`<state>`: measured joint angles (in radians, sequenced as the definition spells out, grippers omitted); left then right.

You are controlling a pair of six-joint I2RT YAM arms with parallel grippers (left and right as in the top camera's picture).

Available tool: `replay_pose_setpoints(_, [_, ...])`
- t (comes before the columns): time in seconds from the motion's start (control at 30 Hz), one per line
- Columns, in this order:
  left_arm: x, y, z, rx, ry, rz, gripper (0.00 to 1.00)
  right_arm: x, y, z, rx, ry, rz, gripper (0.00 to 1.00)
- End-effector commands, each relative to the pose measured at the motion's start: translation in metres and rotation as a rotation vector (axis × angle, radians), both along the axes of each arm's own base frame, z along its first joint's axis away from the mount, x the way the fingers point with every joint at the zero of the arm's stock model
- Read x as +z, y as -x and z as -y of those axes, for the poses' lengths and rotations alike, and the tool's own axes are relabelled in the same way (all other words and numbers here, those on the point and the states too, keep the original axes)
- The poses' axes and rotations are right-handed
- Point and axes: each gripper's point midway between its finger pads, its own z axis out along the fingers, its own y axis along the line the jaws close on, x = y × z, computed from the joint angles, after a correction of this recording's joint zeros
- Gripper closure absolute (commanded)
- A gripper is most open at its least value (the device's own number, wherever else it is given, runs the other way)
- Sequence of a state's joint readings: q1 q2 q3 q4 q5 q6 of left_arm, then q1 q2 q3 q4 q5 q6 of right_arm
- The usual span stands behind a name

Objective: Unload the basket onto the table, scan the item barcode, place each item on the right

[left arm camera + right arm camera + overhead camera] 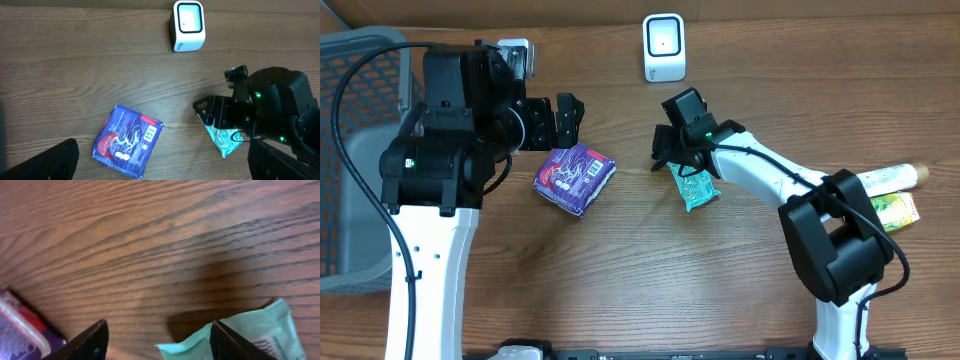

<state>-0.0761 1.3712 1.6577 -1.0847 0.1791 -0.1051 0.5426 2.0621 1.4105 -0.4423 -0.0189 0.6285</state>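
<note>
The right gripper picks up the teal snack packet (699, 188) by its corner edge next, so its printed side stays free for scanning the barcode.
A teal snack packet (699, 188) lies flat on the wooden table. My right gripper (666, 154) hovers low at its upper left edge. In the right wrist view that gripper (157, 330) stands open, and a corner of the teal packet (265, 332) pokes in beside the right finger (227, 342), gripped by nothing. A purple-blue packet (574, 178) lies left of centre, and my left gripper (567, 119) hangs wide open just behind it. The left wrist view shows this packet (128, 143) below the open left gripper (162, 152). The white barcode scanner (663, 47) stands at the table's back edge.
A grey mesh basket (350, 150) stands at the far left. At the right edge lie a green-yellow carton (897, 209) and a long pale tube (888, 180). The right arm (760, 175) stretches across the table from the front right.
</note>
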Motion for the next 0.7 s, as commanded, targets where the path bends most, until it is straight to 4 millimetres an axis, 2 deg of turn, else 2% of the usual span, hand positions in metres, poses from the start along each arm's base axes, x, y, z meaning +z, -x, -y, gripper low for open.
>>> replay_pose_setpoints(0.0, [0.004,-0.002,-0.002,0.018,0.006,0.010,0.01,-0.005,0.007,-0.005,0.001,-0.043,-0.049,0.34])
replay_pose_setpoints(0.1, [0.004,-0.002,-0.002,0.018,0.006,0.010,0.00,-0.007,0.038,-0.026,0.093,-0.147,-0.184,0.34])
replay_pose_setpoints(0.2, [0.004,-0.002,-0.002,0.018,0.006,0.010,0.01,-0.007,0.056,-0.031,0.192,-0.170,-0.239,0.32])
replay_pose_setpoints(0.27, [0.004,-0.002,-0.002,0.018,0.006,0.010,0.00,-0.005,0.065,-0.028,0.228,-0.166,-0.273,0.31])
replay_pose_setpoints(0.37, [0.004,-0.002,-0.002,0.018,0.006,0.010,0.00,0.005,0.073,-0.013,0.294,-0.123,-0.298,0.28])
replay_pose_setpoints(0.5, [0.004,-0.002,-0.002,0.018,0.006,0.010,0.01,0.038,0.072,0.008,0.311,-0.111,-0.295,0.25])
replay_pose_setpoints(0.57, [0.004,-0.002,-0.002,0.018,0.006,0.010,0.00,0.068,0.068,0.020,0.317,-0.145,-0.252,0.23])
replay_pose_setpoints(0.63, [0.004,-0.002,-0.002,0.018,0.006,0.010,0.00,0.102,0.062,0.045,0.309,-0.160,-0.177,0.20])
replay_pose_setpoints(0.67, [0.004,-0.002,-0.002,0.018,0.006,0.010,0.01,0.113,0.061,0.057,0.307,-0.156,-0.151,0.18])
